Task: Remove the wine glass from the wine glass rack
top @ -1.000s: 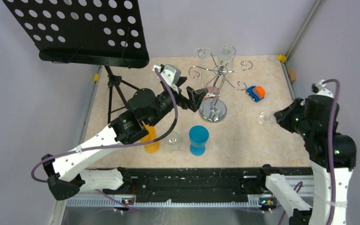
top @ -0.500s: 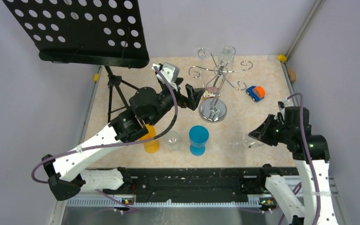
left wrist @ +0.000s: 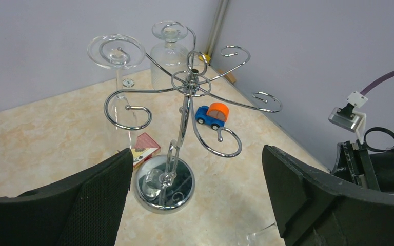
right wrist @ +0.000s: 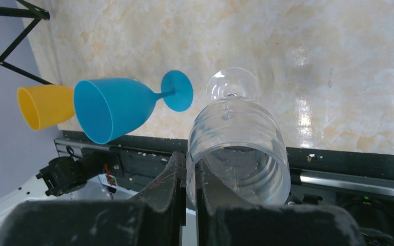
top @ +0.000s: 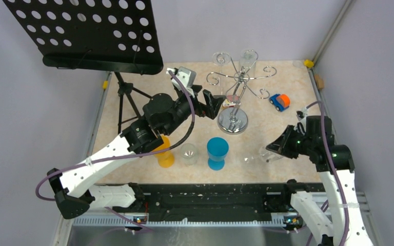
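Observation:
The clear wine glass tilts with its foot raised and would topple if my right gripper opened now. I should move the glass about 8 cm to the left and about 3 cm down first, and keep it held until its foot is flat.
The chrome wine glass rack (top: pixel 232 122) stands at the back middle of the table, and its round base (left wrist: pixel 164 183) shows in the left wrist view. Two clear wine glasses hang upside down from its curled arms, one on the left (left wrist: pixel 117 51) and one behind (left wrist: pixel 168 48). My left gripper (top: pixel 213 105) is open just left of the rack's post, its fingers (left wrist: pixel 100 197) wide apart and holding nothing. My right gripper (top: pixel 277 147) is shut on the rim of another clear wine glass (right wrist: pixel 236 138). That glass (top: pixel 259 155) is tilted low over the table's front right.
A blue goblet (top: pixel 217 152), a small clear glass (top: pixel 188 152) and an orange cup (top: pixel 165 158) stand in a row near the front. A toy car (top: pixel 279 101) and a card box (top: pixel 230 103) lie beside the rack. The black music stand (top: pixel 90 33) fills the back left.
My right arm has carried its wine glass from the right side down and leftward toward the table's front. The left gripper has drifted slightly left and stays open.

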`<state>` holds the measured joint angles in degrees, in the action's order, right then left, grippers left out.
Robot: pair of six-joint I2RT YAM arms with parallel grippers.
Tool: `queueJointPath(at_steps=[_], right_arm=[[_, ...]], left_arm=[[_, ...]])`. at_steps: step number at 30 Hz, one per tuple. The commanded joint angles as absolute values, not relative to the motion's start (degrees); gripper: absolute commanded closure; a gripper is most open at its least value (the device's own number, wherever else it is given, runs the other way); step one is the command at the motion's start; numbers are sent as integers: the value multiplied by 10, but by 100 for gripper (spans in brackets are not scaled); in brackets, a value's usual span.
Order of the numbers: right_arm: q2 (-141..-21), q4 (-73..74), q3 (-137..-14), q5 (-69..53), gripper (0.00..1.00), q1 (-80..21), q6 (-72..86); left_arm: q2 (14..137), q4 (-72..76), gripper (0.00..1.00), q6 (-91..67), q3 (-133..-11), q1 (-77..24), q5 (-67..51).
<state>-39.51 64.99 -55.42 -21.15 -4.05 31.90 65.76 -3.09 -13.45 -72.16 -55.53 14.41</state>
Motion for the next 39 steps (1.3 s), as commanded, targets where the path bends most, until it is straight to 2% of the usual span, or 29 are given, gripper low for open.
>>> queueJointPath(at_steps=[1,5,6,7,8,26,39], right_arm=[[-412,587,-548,-212,100,-90,340],[-438,567,-552,-134,100,-188,375],[-444,562,-553,-116,100,-207,383],[-451,560,-556,-93,100,-223,391],[-457,562,-563,-73,100,-233,397],[-513,487,-554,-19,100,-316,417],[-615,569,-650,109,100,-432,431]], left_arm=[[663,-12,2,-149,-747,-550,134],[664,2,3,-149,-749,-546,135],[663,3,3,-148,-819,-545,137],[662,3,3,-148,-757,-544,138],[661,-13,3,-147,-748,-543,138],[647,-8,3,-145,-738,-524,141],[644,-6,3,-141,-741,-512,137]])
